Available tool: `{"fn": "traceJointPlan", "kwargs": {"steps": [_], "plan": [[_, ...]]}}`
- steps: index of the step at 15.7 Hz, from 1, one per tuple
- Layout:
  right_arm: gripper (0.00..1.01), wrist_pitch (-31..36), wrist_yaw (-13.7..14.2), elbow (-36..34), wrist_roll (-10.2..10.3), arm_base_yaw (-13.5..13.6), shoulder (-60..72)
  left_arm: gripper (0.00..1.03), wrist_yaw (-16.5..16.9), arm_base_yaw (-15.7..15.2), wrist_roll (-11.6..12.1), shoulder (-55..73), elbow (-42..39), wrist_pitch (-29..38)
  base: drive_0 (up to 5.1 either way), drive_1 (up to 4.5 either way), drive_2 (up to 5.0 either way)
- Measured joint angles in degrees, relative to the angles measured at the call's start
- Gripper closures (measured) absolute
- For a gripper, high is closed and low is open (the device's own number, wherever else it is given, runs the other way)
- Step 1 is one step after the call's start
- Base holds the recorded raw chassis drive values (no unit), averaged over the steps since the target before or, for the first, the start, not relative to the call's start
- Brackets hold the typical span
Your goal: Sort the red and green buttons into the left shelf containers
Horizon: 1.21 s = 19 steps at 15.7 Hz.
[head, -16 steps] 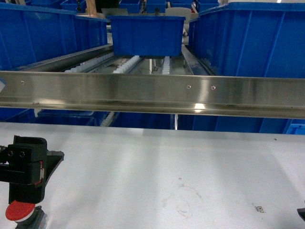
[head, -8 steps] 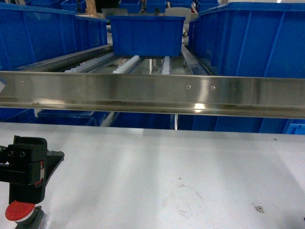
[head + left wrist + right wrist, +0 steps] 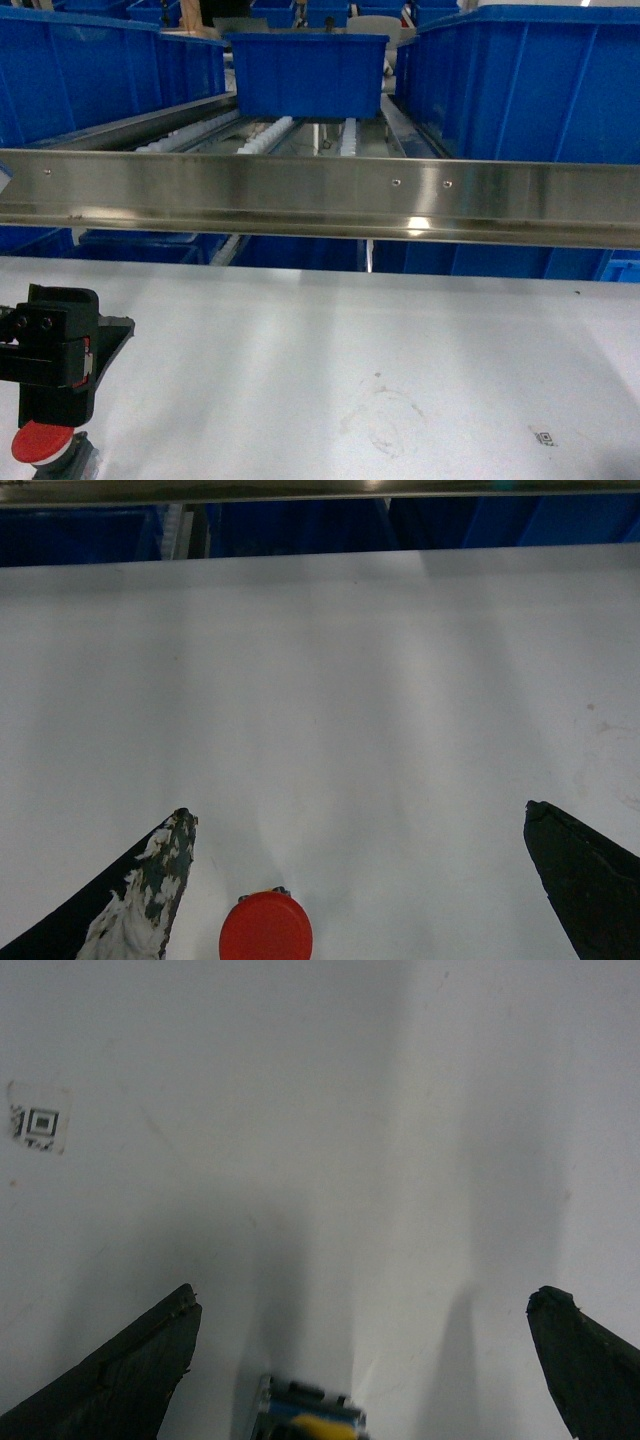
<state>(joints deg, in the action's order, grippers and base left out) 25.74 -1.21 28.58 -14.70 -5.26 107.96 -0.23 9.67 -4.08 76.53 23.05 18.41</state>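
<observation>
My right gripper picks up the green button by its yellow-topped body (image 3: 312, 1415) next, to sort it into its shelf container.
The red button (image 3: 265, 928) stands on the white table, its round red cap at the bottom edge of the left wrist view. My left gripper (image 3: 357, 810) is open over it, with the cap nearer the left finger (image 3: 150, 880) and touching neither. The head view shows the same red button (image 3: 40, 442) below the black left wrist (image 3: 55, 350). My right gripper (image 3: 367, 1292) is open too. A blurred small part (image 3: 305, 1412) with a grey frame, blue band and yellow top lies between its fingers; I cannot tell whether it is the green button. Blue containers (image 3: 90, 75) fill the left shelf.
A long steel rail (image 3: 320, 195) crosses in front of the roller shelf. One blue bin (image 3: 305, 75) sits mid-shelf and a bigger one (image 3: 520, 85) on the right. A small printed tag (image 3: 545, 437) lies on the white table (image 3: 350, 330), also seen as a tag (image 3: 35, 1125) in the right wrist view.
The dark sliver of the right gripper at the head view's lower right edge has slipped out of frame. The left arm and red button have not moved.
</observation>
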Motion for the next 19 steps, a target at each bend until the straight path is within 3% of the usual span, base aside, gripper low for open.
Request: {"fn": "traceJointPlan", "kwargs": {"steps": [2, 4, 8, 9, 12, 13, 17, 18, 19], "plan": [[0.03, -1.09, -0.13, -2.43, 1.73, 0.04, -7.28, 0.05, 0.00, 0.00, 0.00, 0.00, 0.00, 0.02, 0.0, 0.00, 0.0], [0.03, 0.90, -0.48, -2.58, 0.20, -1.25, -2.95, 0.05, 0.00, 0.00, 0.00, 0.00, 0.00, 0.00, 0.0, 0.00, 0.0], [0.04, 2.38, -0.46, -4.63, -0.13, -1.11, -1.38, 0.05, 0.00, 0.00, 0.00, 0.00, 0.00, 0.00, 0.0, 0.00, 0.0], [0.14, 2.97, -0.42, -4.79, -0.15, -1.05, -1.16, 0.05, 0.00, 0.00, 0.00, 0.00, 0.00, 0.00, 0.0, 0.00, 0.0], [0.60, 3.69, -0.31, -5.20, -0.13, -0.20, -0.83, 0.05, 0.00, 0.00, 0.00, 0.00, 0.00, 0.00, 0.0, 0.00, 0.0], [0.68, 3.93, -0.57, -5.20, -0.02, 0.00, -0.74, 0.05, 0.00, 0.00, 0.00, 0.00, 0.00, 0.02, 0.0, 0.00, 0.0], [0.71, 5.75, -1.01, -6.38, 0.28, -0.09, -1.70, 0.05, 0.00, 0.00, 0.00, 0.00, 0.00, 0.00, 0.0, 0.00, 0.0], [0.71, 6.45, -2.16, -7.87, 1.01, -0.52, -4.02, 0.05, 0.00, 0.00, 0.00, 0.00, 0.00, 0.00, 0.0, 0.00, 0.0], [0.71, 8.02, -4.26, -10.21, 3.96, -1.99, -12.11, 0.05, 0.00, 0.00, 0.00, 0.00, 0.00, 0.02, 0.0, 0.00, 0.0]]}}
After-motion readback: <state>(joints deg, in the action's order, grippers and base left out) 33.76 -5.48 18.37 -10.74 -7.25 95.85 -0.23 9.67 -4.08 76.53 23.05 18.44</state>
